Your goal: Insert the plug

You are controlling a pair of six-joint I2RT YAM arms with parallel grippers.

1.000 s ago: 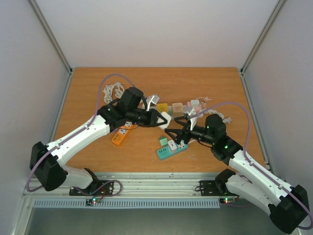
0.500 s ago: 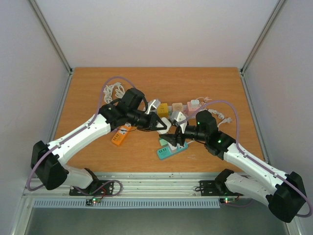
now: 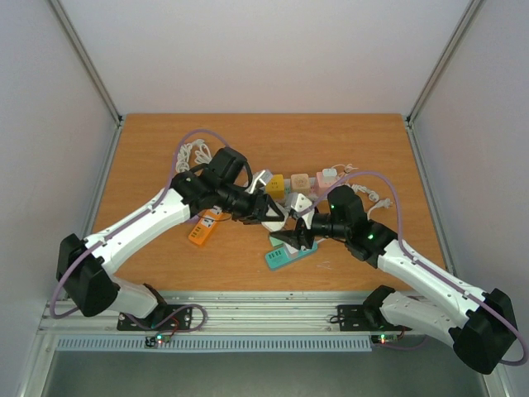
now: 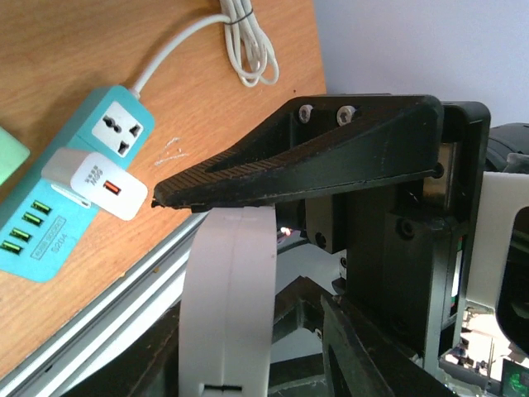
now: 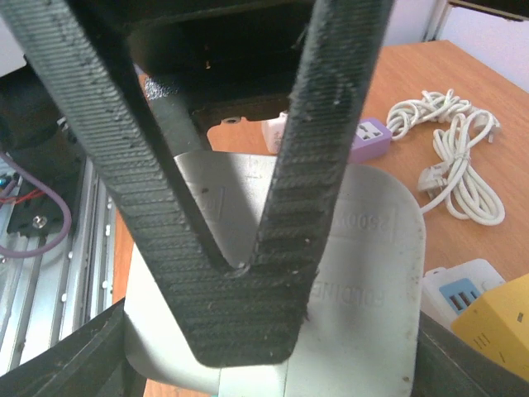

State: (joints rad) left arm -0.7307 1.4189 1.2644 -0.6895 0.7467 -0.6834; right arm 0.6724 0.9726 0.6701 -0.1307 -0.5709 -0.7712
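My left gripper is to grab the plug across its flat sides. The plug's far end then stays free to go in.
The plug [image 3: 278, 213], a flat white adapter, hangs above the table between both grippers. My left gripper [image 3: 266, 208] comes at it from the left. In the left wrist view the plug [image 4: 231, 306] stands edge-on between the fingers of the left gripper [image 4: 240, 256], its top against a finger of the right gripper; the lower contact is hidden. My right gripper [image 3: 296, 235] reaches in from the right. In the right wrist view a ribbed finger [image 5: 240, 314] lies flat on the plug's labelled face [image 5: 372, 273]. The teal power strip [image 3: 285, 255] lies just below, a white charger [image 4: 95, 182] plugged into it.
An orange power strip [image 3: 202, 230] lies left of the teal one. Yellow [image 3: 274, 182] and pink [image 3: 299, 181] cube adapters stand behind the grippers. A coiled white cord [image 3: 192, 153] lies at the back left. The metal rail [image 3: 264, 318] runs along the near edge.
The right arm has swung left and brought its jaws in around the plug held by the left gripper. The left gripper has shifted slightly toward the front with the plug.
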